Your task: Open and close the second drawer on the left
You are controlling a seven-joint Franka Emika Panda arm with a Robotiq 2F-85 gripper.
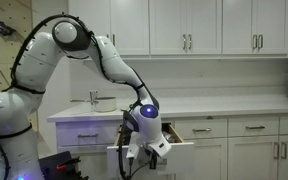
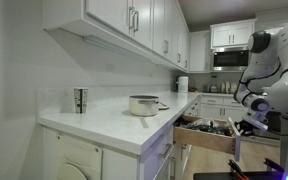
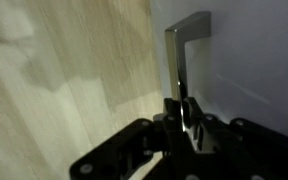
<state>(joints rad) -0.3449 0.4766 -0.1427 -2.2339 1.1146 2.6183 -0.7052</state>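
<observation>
I need to open my gripper now. The drawer front is far out from the cabinet row that holds its box, so the drawer would stay open if I let go.
The second drawer is pulled out from the row of white drawers under the counter. In an exterior view its open box shows several dark utensils inside. My gripper is at the drawer's front, and it also shows in an exterior view. In the wrist view the gripper is shut on the silver bar handle, which stands off the white drawer front. Light wood floor fills the left of the wrist view.
Shut drawers continue along the row, with cabinet doors below and upper cabinets above. A metal pot and a black and white cup stand on the white counter. The counter is behind my arm.
</observation>
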